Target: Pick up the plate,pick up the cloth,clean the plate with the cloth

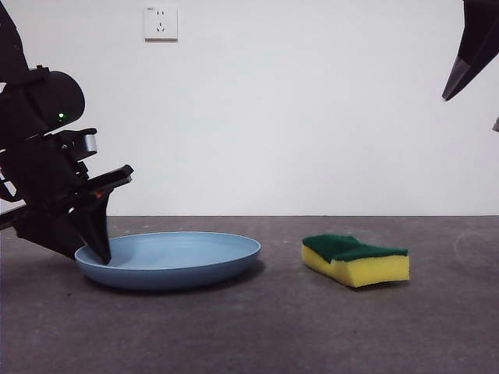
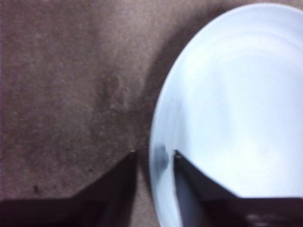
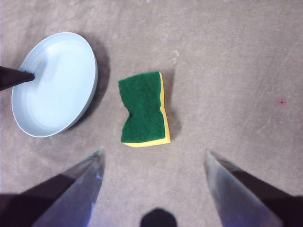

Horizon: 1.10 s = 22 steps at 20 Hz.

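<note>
My left gripper grips the plate by its raised rim (image 1: 87, 252) next, to steady the plate for cleaning with the sponge (image 1: 355, 261).
The light-blue plate (image 1: 187, 261) lies flat on the table left of centre. My left gripper (image 1: 101, 253) is down at the plate's left rim. In the left wrist view its jaws (image 2: 155, 153) stand open astride the rim, one inside the plate (image 2: 227, 118) and one outside. The cloth, a yellow sponge with a green top (image 1: 355, 261), lies to the right of the plate. My right gripper (image 3: 153, 152) is open and empty, high above the sponge (image 3: 142, 109). It shows as a dark tip at the top right of the front view (image 1: 468, 54).
The table is dark grey-brown with a white wall behind it, and a wall socket (image 1: 161, 22) sits high on that wall. The right wrist view also shows the plate (image 3: 54, 90) with a tip of the left gripper (image 3: 16, 78) at its rim.
</note>
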### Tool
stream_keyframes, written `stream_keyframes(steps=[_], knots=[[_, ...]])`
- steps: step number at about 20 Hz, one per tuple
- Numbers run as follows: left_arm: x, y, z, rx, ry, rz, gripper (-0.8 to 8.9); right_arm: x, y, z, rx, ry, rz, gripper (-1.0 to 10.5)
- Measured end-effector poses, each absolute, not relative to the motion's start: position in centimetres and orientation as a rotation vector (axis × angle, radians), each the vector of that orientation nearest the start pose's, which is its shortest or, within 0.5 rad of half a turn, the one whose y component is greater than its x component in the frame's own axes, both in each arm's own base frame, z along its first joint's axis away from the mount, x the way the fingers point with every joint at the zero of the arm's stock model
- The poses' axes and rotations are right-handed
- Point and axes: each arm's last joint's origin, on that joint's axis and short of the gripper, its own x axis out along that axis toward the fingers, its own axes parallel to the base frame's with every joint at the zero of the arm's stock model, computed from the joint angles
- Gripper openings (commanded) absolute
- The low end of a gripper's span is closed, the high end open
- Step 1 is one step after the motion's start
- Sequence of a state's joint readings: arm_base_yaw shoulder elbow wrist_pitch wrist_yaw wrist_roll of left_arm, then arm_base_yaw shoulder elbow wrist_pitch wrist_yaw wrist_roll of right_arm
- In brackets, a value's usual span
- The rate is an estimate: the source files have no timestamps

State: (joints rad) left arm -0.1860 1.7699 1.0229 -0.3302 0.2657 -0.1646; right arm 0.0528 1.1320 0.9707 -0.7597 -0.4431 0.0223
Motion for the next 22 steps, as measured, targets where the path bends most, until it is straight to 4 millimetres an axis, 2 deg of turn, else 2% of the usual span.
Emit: stream_keyframes(steps=[2,6,9,13,15,18,22], knots=[[33.1,-7.0,15.7,-0.188,1.110,-0.330,-0.08,21.5,2.4,28.8,0.200,0.917,0.450,3.5],[33.4,-7.1,17.4,-0.180,1.093,-0.338,-0.08,21.6,3.3,28.9,0.176,0.903,0.491,3.4],[32.7,-6.9,21.6,-0.143,1.022,-0.354,-0.08,22.6,5.0,29.4,0.118,0.912,0.509,3.4],[30.8,-6.6,27.9,-0.087,0.911,-0.391,-0.08,24.9,8.5,28.9,-0.034,0.959,0.492,3.4],[29.4,-6.3,29.6,-0.074,0.886,-0.399,-0.08,26.3,10.4,28.2,-0.136,0.978,0.473,2.8],[27.4,-5.9,31.2,-0.066,0.882,-0.403,-0.08,28.2,12.8,26.4,-0.249,1.005,0.490,2.7],[26.3,-5.7,31.3,-0.048,0.943,-0.407,-0.08,30.1,14.6,22.4,-0.294,1.084,0.520,2.7]])
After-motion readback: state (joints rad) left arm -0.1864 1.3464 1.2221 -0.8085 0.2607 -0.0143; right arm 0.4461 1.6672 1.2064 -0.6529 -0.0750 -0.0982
